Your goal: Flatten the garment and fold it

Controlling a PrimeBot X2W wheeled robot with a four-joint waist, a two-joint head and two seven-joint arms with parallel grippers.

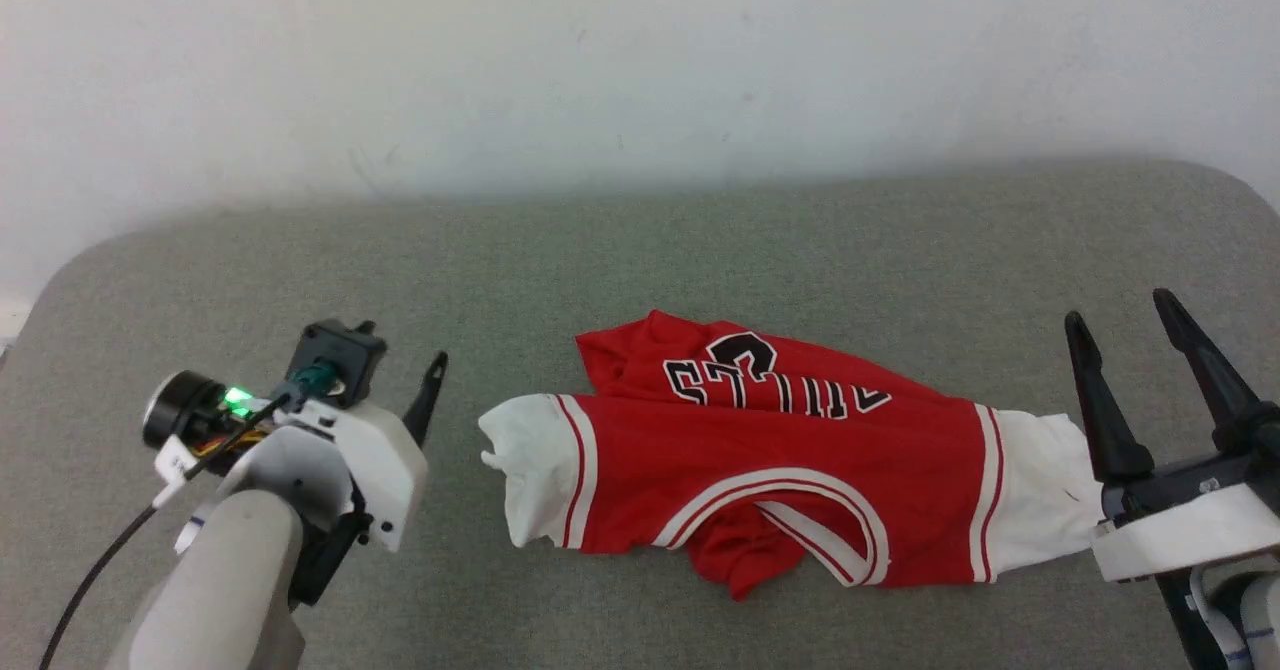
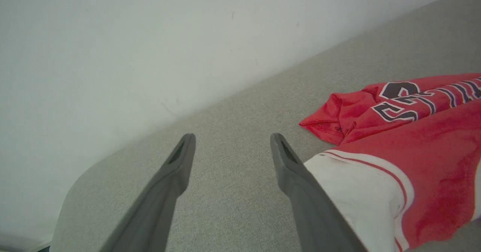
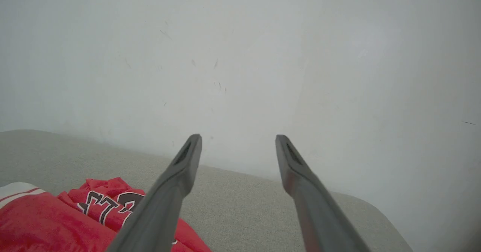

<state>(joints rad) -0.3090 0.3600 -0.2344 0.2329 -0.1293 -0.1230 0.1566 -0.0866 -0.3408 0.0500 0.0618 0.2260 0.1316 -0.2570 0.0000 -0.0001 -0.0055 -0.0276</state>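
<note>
The garment's red body [image 1: 768, 440] needs to lie flat for folding, so I will next grab its crumpled white sleeve by the hem [image 1: 492, 440] with my left gripper.
The garment [image 1: 780, 450] is a red jersey lying crumpled across the middle of the grey surface. Its white sleeves point left and right, the striped collar faces the near edge, and the far part is folded over with the black-and-white print upside down. My left gripper [image 1: 402, 345] stands open just left of the left sleeve, holding nothing. In the left wrist view that gripper [image 2: 233, 136] hangs over bare surface, with the garment [image 2: 413, 143] to its right. My right gripper [image 1: 1118, 308] is open and empty beside the right sleeve. The right wrist view has that gripper [image 3: 238, 137] pointing at the wall, the garment [image 3: 56, 222] low on the left.
The grey fabric-covered surface [image 1: 640, 250] has rounded far corners and ends at a white wall [image 1: 640, 60]. Bare surface lies beyond the garment and on both sides of it.
</note>
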